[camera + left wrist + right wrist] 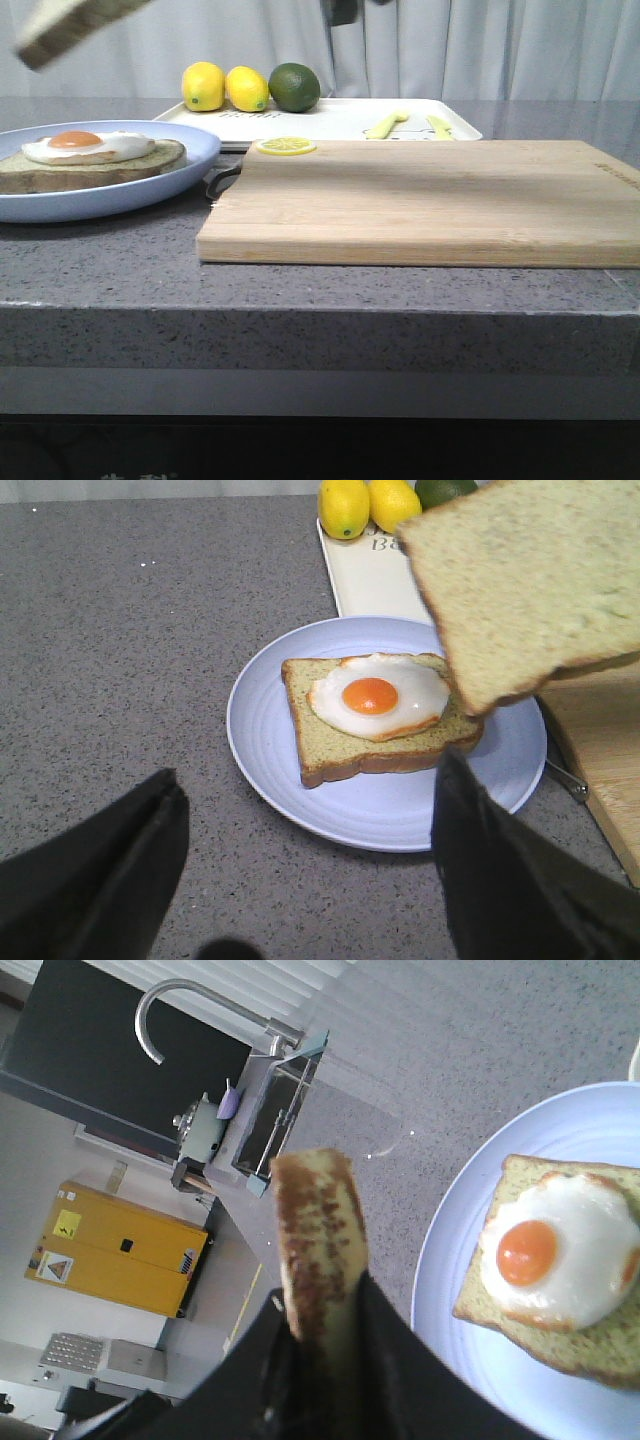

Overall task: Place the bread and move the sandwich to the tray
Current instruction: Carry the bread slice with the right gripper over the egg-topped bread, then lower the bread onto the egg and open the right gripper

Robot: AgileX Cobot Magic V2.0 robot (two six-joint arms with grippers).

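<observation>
My right gripper holds the bread slice high above the egg-topped sandwich (88, 150) and should move it about 9 cm across, over the egg, and lower it about 8 cm before letting go, because the bread would drop if I opened now.
The bread (318, 1230) is a thick slice with a brown crust, gripped edge-on between my right gripper's (325, 1310) shut fingers. It hangs tilted in the air above the blue plate (100, 195) at the far left and also shows in the front view (70, 25) and the left wrist view (530, 580). The sandwich (95, 160), bread topped with a fried egg, lies on that plate (300, 790) and shows in both wrist views (375, 715) (560, 1280). My left gripper (305, 775) is open and empty above the counter by the plate's rim. The white tray (330, 120) lies at the back.
A wooden cutting board (430, 200) fills the middle and right of the counter, with a lemon slice (285, 146) on its far left corner. Two lemons (203, 86) and an avocado (294, 87) sit at the tray's far left; pale yellow utensils (385, 126) lie on it.
</observation>
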